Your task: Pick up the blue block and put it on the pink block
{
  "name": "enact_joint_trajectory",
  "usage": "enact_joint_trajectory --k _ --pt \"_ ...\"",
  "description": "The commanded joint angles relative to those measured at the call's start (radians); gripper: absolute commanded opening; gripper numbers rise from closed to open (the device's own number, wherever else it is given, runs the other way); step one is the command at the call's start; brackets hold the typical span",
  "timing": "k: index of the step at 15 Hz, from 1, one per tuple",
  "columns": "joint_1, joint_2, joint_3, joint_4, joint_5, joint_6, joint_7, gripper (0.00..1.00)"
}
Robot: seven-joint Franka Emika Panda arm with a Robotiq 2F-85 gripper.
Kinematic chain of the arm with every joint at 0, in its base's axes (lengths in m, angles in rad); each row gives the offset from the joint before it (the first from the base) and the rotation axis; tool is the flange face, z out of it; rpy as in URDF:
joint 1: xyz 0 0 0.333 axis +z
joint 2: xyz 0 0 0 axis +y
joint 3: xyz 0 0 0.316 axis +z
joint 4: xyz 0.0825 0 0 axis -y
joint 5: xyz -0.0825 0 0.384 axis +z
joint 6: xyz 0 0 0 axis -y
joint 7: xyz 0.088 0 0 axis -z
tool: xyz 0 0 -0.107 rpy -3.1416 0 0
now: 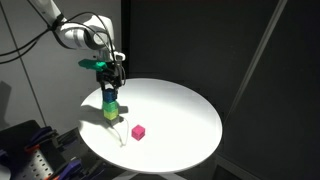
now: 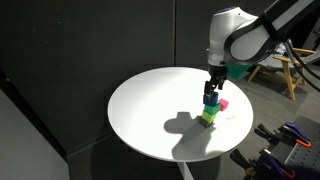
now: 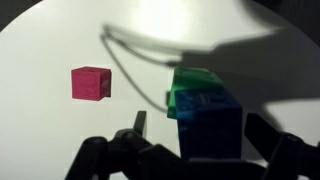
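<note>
I need to close my gripper now, because my fingers reach down past the top of the blue block on either side. Closing now would hold the block.
The blue block (image 3: 212,128) sits on top of a green cube, which rests on a yellow-green cube (image 3: 192,82) on the round white table (image 1: 180,110). My gripper (image 3: 197,126) is open, with one finger on each side of the blue block. A gap shows at the left finger, and the right finger is close to the block. In both exterior views the gripper (image 1: 110,86) (image 2: 212,86) hangs straight over the stack, blue block (image 1: 110,98) (image 2: 211,101) on the green cube (image 1: 111,112) (image 2: 209,117). The pink block (image 3: 91,84) (image 1: 138,131) (image 2: 223,104) lies alone on the table beside the stack.
A thin shadow of the robot's cable (image 3: 130,45) falls on the table near the stack. The table's edge is some way from the pink block (image 1: 140,165). Dark curtains surround the table, and equipment stands at the side (image 2: 290,140).
</note>
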Motion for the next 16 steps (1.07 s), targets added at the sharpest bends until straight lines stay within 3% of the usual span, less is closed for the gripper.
enact_joint_trajectory --k 1,3,4,10,16 --pt "0.011 0.021 -0.016 0.018 -0.029 0.009 -0.002 1.00" --pt "0.012 0.027 -0.018 0.020 -0.030 0.007 0.002 1.00" --pt "0.012 0.030 -0.019 0.022 -0.028 0.004 0.002 0.82" --pt "0.013 0.015 -0.023 0.030 -0.022 -0.018 0.007 0.34" --pt "0.010 -0.025 -0.029 0.049 -0.024 -0.052 0.007 0.32"
